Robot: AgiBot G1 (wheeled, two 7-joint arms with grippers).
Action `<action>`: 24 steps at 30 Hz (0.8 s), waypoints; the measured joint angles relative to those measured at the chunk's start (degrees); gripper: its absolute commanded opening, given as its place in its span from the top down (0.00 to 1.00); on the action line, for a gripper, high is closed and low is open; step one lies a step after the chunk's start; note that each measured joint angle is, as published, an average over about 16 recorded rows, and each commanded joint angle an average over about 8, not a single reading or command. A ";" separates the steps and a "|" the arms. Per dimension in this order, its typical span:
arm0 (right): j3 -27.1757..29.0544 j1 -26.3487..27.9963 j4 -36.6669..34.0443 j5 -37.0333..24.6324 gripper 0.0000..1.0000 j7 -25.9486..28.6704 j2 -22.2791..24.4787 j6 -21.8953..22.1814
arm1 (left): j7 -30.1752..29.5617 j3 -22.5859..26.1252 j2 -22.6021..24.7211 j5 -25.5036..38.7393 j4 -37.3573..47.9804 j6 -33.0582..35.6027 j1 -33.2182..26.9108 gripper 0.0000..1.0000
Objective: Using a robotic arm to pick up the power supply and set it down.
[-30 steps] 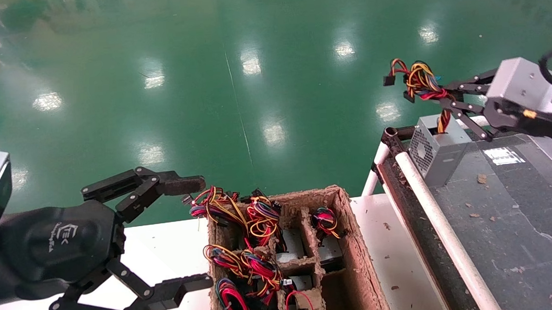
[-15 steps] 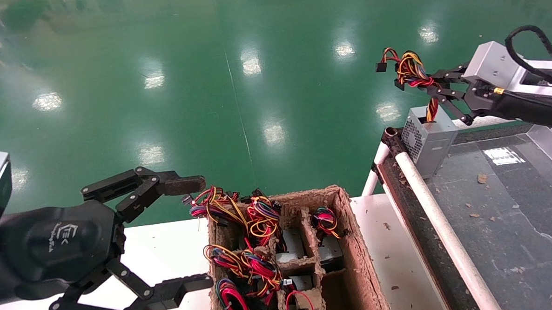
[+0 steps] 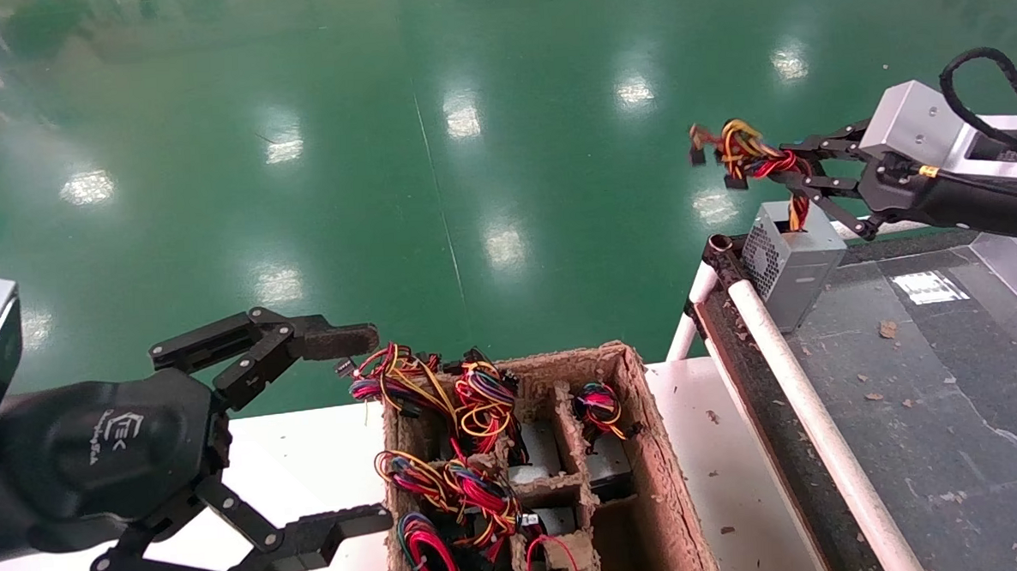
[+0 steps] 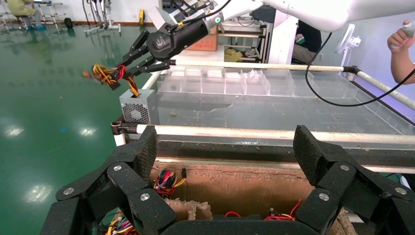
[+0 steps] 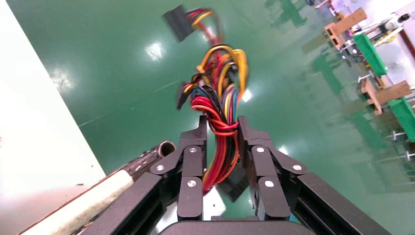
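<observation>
The lower edge of the power supply [image 3: 795, 260] is on the dark belt. It would stay there if I opened my right gripper now.
The power supply [image 3: 795, 260] is a small grey metal box with a vent grille, at the far left corner of the dark belt [image 3: 933, 387]. Whether it rests on the belt or hangs just above it I cannot tell. Its red, yellow and orange wire bundle [image 3: 747, 155] rises from the top. My right gripper [image 3: 791, 174] is shut on these wires [image 5: 220, 98], which pass between its fingers [image 5: 221, 128]. The left wrist view shows the box [image 4: 137, 105] behind the white rail. My left gripper [image 3: 359, 429] stands open beside the tray, holding nothing [image 4: 225, 152].
A brown pulp divided tray [image 3: 653, 451] holding several wired units sits on the white table [image 3: 310, 449]. A white rail [image 3: 806, 410] edges the belt. Clear plastic bins [image 4: 220, 81] line the belt's far side. A person's hand [image 4: 403, 44] shows beyond.
My right gripper carried the power supply farther back along the belt's left edge, then dipped slightly; the wire bundle swung lower. The left arm has not moved.
</observation>
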 measured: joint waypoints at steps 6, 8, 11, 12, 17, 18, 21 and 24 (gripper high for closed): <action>-1.01 1.48 -1.52 -0.86 0.00 0.59 -0.09 -2.40 | 0.00 0.00 0.00 0.00 0.00 0.00 0.00 0.00; -1.05 1.88 -2.06 -0.70 0.00 0.83 -0.08 -3.04 | 0.00 0.00 0.00 0.00 0.00 0.00 0.00 0.00; -0.91 2.39 -2.84 -0.18 0.00 1.27 -0.05 -3.90 | 0.00 0.00 0.00 0.00 0.00 0.00 0.00 0.00; -0.81 2.52 -3.09 0.09 0.00 1.44 -0.04 -4.13 | 0.00 0.00 0.00 -0.01 0.00 0.00 0.00 0.00; 0.04 2.41 -3.52 2.31 0.00 2.46 0.23 -5.05 | 0.00 0.00 0.00 -0.01 0.01 -0.01 0.01 0.00; 0.26 2.25 -3.46 2.92 0.00 2.71 0.33 -5.22 | 0.01 0.00 0.00 -0.01 0.01 -0.01 0.01 0.00; 0.96 1.49 -2.97 4.99 0.00 3.62 0.68 -5.77 | 0.01 0.00 0.00 -0.02 0.02 -0.01 0.01 0.00; 1.44 0.42 -2.03 7.00 0.00 4.61 1.05 -6.44 | 0.01 0.00 -0.01 -0.02 0.02 -0.01 0.01 0.00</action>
